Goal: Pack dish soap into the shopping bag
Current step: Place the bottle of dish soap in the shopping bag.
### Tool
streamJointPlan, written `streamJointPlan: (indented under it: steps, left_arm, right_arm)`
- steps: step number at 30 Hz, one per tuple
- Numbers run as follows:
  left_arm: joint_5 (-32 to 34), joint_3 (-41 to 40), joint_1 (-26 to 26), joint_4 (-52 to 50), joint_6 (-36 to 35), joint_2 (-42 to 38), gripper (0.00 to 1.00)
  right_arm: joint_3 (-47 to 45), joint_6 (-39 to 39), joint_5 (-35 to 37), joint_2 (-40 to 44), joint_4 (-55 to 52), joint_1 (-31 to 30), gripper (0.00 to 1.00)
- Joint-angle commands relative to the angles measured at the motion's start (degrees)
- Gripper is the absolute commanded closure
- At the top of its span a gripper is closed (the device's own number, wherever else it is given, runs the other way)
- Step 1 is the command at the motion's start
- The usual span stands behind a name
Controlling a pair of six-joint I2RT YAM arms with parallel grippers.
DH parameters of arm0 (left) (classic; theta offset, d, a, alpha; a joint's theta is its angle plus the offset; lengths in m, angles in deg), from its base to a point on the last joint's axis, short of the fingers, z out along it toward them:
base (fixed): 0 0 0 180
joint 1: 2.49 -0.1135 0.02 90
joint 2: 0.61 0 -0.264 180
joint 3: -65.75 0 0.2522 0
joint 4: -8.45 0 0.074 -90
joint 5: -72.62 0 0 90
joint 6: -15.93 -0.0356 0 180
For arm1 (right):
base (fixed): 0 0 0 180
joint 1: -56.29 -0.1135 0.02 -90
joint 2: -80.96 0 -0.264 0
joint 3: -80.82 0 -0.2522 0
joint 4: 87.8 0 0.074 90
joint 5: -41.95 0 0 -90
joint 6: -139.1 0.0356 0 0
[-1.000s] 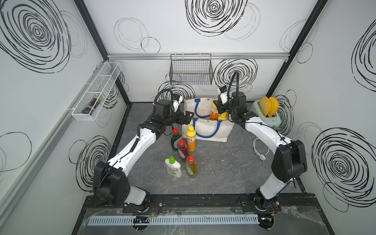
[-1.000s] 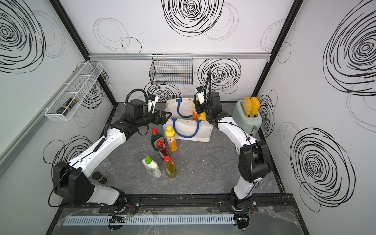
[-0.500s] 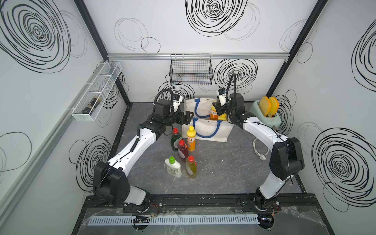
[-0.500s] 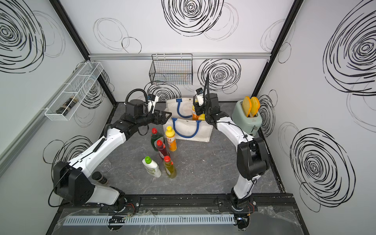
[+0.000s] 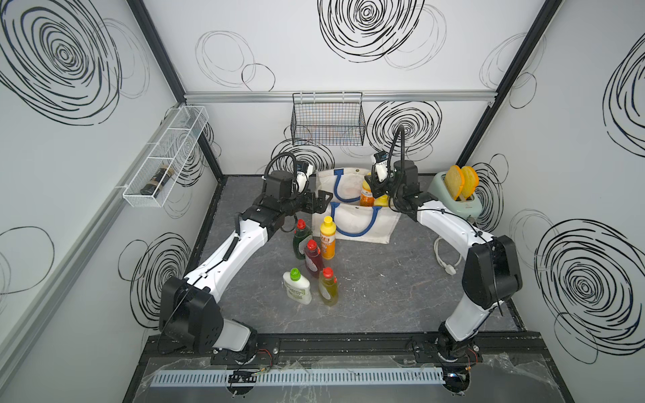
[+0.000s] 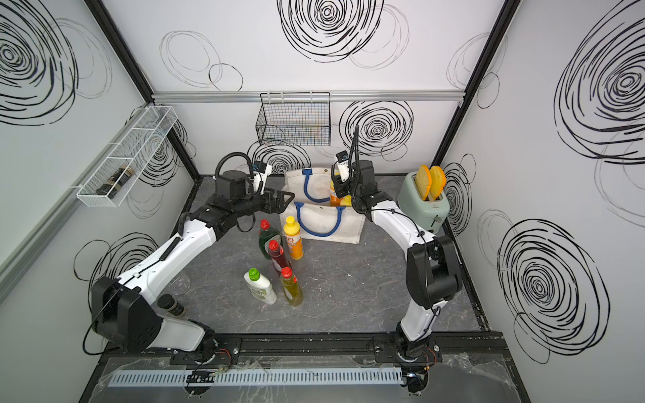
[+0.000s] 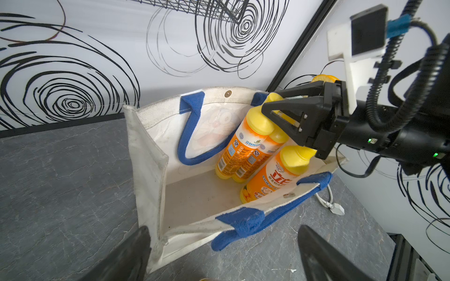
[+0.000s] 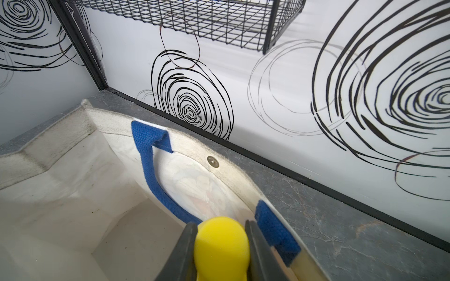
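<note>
The bottle's orange body (image 5: 366,199) drops below the bag's front rim (image 5: 354,204) and the bottle would rest inside if released, so it is time to open my right gripper now.
The off-white shopping bag (image 5: 356,223) (image 7: 151,155) stands open at the back of the table, blue handles hanging. Inside it lie three orange dish soap bottles (image 7: 243,150) with yellow caps. My right gripper (image 8: 221,245) (image 5: 370,185) reaches into the bag's right end, shut on the yellow cap of one bottle leaning on the back wall. My left gripper (image 7: 224,267) (image 5: 323,202) hangs open and empty at the bag's left end. In front of the bag stand an orange bottle (image 5: 328,239), a dark green one (image 5: 301,240), a red one (image 5: 313,260), a yellow-green one (image 5: 328,288) and a white one (image 5: 297,288).
A pale green toaster (image 5: 457,199) with toast stands at the back right, its white cable (image 5: 445,258) lying on the table. A black wire basket (image 5: 328,118) hangs on the back wall, a white wire rack (image 5: 167,157) on the left wall. A dark jar (image 6: 171,305) stands by the left arm's base.
My right gripper, still holding its bottle, has edged slightly to the left over the bag. The left arm has not moved.
</note>
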State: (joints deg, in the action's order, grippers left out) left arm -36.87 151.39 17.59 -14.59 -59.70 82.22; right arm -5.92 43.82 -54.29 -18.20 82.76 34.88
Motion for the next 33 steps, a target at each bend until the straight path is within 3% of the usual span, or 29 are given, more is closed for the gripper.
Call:
streamJointPlan:
  steps: [1,6,14,33]
  left_arm:
    - [0.06,-0.42,-0.43,1.83,-0.69,-0.03,0.04]
    - [0.32,-0.43,-0.41,1.84,-0.84,-0.19,0.04]
    - [0.59,-0.44,-0.41,1.80,-1.08,-0.34,0.04]
    - [0.57,-0.25,-0.42,1.54,-1.02,-0.37,0.04]
  right_arm:
    - [-0.73,-0.87,2.42,1.24,2.82,0.14,0.71]
    - [-1.15,-0.96,2.61,1.65,2.53,0.05,0.65]
    - [-2.17,-1.49,3.96,2.21,1.92,-0.30,0.45]
    - [-3.28,-1.84,4.83,7.20,0.04,-0.76,0.31]
